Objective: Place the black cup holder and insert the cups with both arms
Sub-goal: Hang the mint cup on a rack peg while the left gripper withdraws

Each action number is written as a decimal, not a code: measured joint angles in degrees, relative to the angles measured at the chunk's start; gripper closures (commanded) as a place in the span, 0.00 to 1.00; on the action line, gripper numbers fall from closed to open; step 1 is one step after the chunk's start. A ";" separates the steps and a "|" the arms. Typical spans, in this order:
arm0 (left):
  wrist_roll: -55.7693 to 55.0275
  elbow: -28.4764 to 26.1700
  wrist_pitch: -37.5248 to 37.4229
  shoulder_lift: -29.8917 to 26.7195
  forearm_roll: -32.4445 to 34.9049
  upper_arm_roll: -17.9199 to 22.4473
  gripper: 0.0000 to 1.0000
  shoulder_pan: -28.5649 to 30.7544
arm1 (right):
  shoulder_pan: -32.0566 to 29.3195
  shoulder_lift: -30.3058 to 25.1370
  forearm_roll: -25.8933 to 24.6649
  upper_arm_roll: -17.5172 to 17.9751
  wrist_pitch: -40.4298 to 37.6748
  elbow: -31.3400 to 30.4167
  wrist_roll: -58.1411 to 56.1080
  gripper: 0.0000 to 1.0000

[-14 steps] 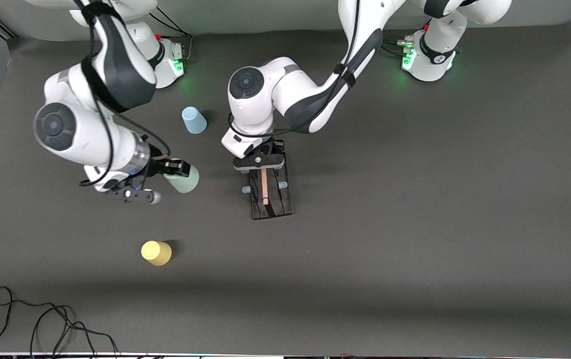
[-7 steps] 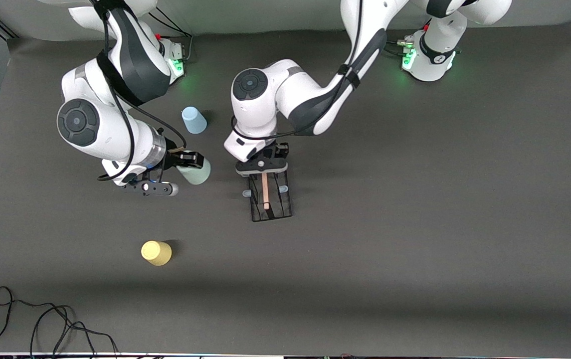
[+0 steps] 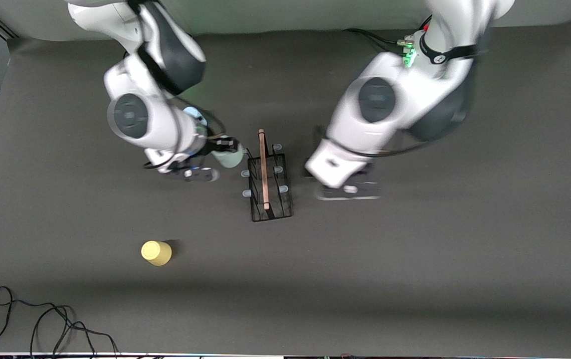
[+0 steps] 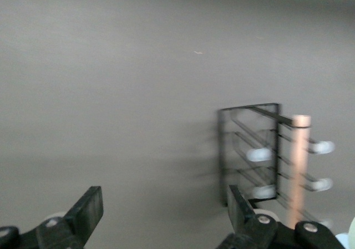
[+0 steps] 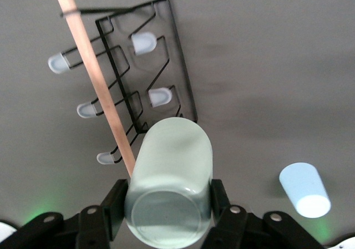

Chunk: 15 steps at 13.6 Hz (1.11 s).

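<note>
The mint cup (image 3: 231,156) (image 5: 172,182) hangs short of the holder's side pegs, so my right gripper should keep holding it until it has gone about 5 cm down and about 3 cm toward the pegs, and only then let go.
The black cup holder (image 3: 270,199) stands on the dark table, its wooden rod handle (image 3: 263,169) on top and its pale-blue-tipped pegs sticking out at both sides. My right gripper (image 3: 223,148) is shut on the pale mint green cup (image 3: 231,156), held upright, mouth down, right beside the holder on the right arm's side. In the right wrist view the mint cup (image 5: 172,182) lies between the fingers (image 5: 113,204), over the holder (image 5: 177,66). My left gripper (image 3: 347,192) is open and empty, beside the holder toward the left arm's end. The holder also shows in the left wrist view (image 4: 224,155). The pale blue cup (image 3: 194,112) is partly hidden under the right arm. The yellow cup (image 3: 156,253) stands nearer the front camera.
A black cable (image 3: 41,324) lies near the table's front edge at the right arm's end. The pale blue cup also shows in the right wrist view (image 5: 305,191), standing mouth down.
My left gripper has let go of the holder's handle and swung away toward the left arm's end. My right gripper has carried the mint cup up to the holder.
</note>
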 measured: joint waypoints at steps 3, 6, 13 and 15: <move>13.38 -9.65 -3.77 -9.17 -0.39 0.30 0.00 10.09 | 1.80 0.84 -0.68 -0.03 1.76 -3.99 1.13 0.94; 26.20 -12.36 -8.86 -13.18 -0.53 0.56 0.00 20.68 | 1.66 0.83 -0.72 -0.43 2.24 -6.22 1.13 0.41; 30.01 -12.28 -15.64 -20.51 6.14 0.39 0.00 27.10 | 0.15 0.76 -0.74 -1.39 4.51 -4.66 1.14 0.11; 29.99 -12.24 -16.63 -22.39 6.79 0.26 0.00 27.09 | -2.44 0.94 -2.76 -2.12 5.39 -3.09 -1.42 0.11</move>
